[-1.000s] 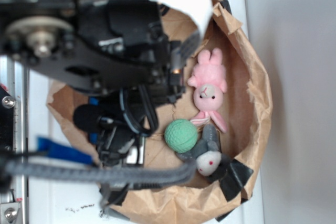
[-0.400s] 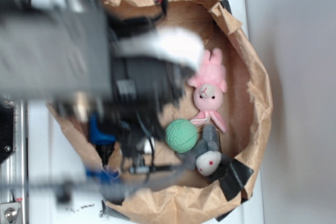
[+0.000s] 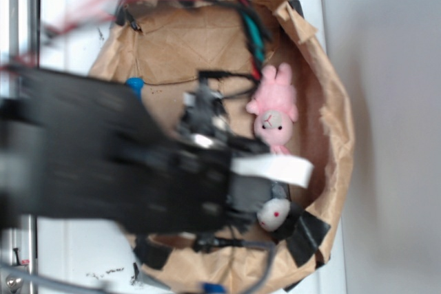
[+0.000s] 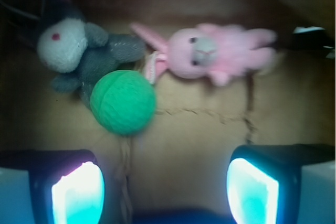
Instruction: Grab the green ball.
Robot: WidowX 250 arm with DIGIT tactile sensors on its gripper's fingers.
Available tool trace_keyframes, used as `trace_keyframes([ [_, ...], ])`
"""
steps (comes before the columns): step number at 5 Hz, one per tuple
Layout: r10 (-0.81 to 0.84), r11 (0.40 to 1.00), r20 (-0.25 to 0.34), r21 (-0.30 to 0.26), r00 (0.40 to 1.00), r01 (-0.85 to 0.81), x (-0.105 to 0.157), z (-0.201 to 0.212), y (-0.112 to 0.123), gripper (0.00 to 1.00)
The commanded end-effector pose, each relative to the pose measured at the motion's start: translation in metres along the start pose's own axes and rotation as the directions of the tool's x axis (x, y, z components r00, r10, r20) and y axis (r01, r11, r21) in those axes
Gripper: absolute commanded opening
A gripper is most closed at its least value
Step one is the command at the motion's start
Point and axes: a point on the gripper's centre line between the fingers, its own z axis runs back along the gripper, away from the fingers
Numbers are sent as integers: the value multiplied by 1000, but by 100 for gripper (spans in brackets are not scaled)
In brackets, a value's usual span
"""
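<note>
The green ball needs to be lifted off the brown paper floor. My gripper will next grab it by its round middle (image 4: 123, 102).
In the wrist view the green ball (image 4: 122, 102), ribbed and round, lies on the brown paper floor, touching the grey plush animal (image 4: 79, 51) on its upper left. My gripper (image 4: 165, 190) is open and empty, its two glowing fingertips (image 4: 79, 192) wide apart. The ball is ahead of the fingers, nearer the left one, and apart from both. In the exterior view the blurred arm (image 3: 138, 170) covers the ball, so it is hidden there.
A pink bunny (image 4: 220, 53) lies to the ball's right; it also shows in the exterior view (image 3: 274, 111). The toys sit inside a crumpled brown paper bag whose raised rim (image 3: 337, 122) rings them. The grey plush's white face (image 3: 273, 215) peeks out beside the arm.
The arm has swung down and to the right across the bag. It now covers the green ball, which showed in the exterior view before.
</note>
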Motion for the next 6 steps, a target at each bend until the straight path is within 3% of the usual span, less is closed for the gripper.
trace_keyframes([
  [1, -49, 999, 74, -16, 996, 50, 32, -22, -28, 100],
  [2, -39, 999, 57, 24, 998, 37, 37, -38, -30, 100],
  [3, 12, 999, 17, 49, 1000, -13, 36, -51, -27, 0],
  [4, 21, 999, 24, 36, 999, -22, 37, -45, -20, 0],
  [6, 127, 990, 39, 56, 991, -129, 29, 37, 13, 0],
])
